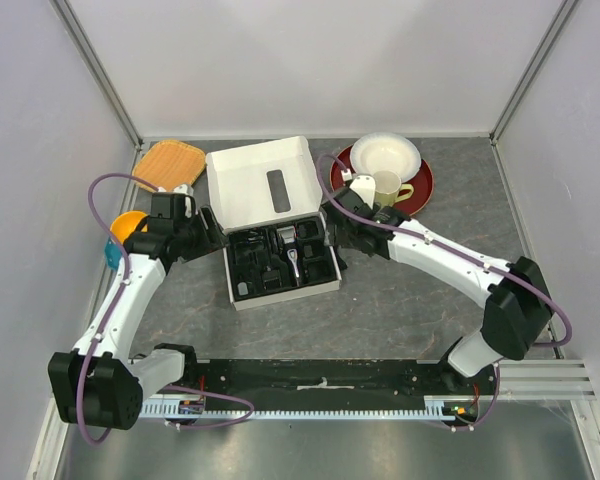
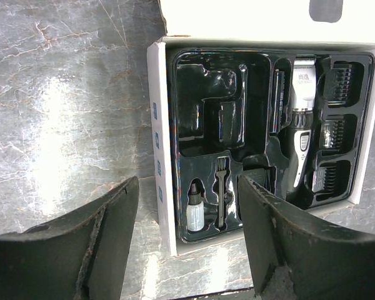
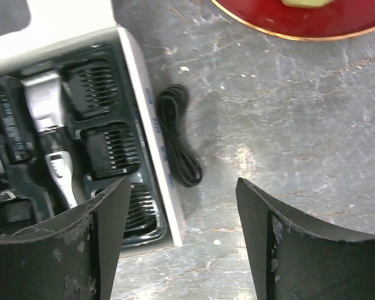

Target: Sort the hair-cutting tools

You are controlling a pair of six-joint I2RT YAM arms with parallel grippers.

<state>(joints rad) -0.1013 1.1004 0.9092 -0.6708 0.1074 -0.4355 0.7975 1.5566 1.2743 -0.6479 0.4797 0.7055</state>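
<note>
I will lay the coiled black cord bundled in the tray, so next my right gripper will grab the coiled black cord across all its loops toward the tray's near end (image 1: 341, 263) (image 3: 183, 160).
The black and silver clipper (image 2: 302, 119) lies in the black moulded tray of the open white box (image 2: 155, 125). Three black comb attachments (image 2: 332, 132) sit in slots beside it, and the thin black brush (image 2: 220, 194) lies in a slot at the tray's near end. My left gripper (image 2: 187, 250) is open and empty, above the box's left wall near the brush. The right wrist view shows the clipper (image 3: 50, 125), the combs (image 3: 112, 150) and the box wall (image 3: 144, 106). My right gripper (image 3: 181, 244) is open and empty, over the table just right of the box. From above, both grippers (image 1: 218, 235) (image 1: 330, 228) flank the box (image 1: 280, 298).
A coiled black cord (image 3: 178, 134) lies on the table against the box's right wall. A small white bottle (image 2: 194, 212) sits in the tray. A red plate (image 1: 420, 190) with a white bowl (image 1: 385, 155) and cup (image 1: 388, 187) stands back right. A woven mat (image 1: 168, 163) and orange bowl (image 1: 128, 225) are back left.
</note>
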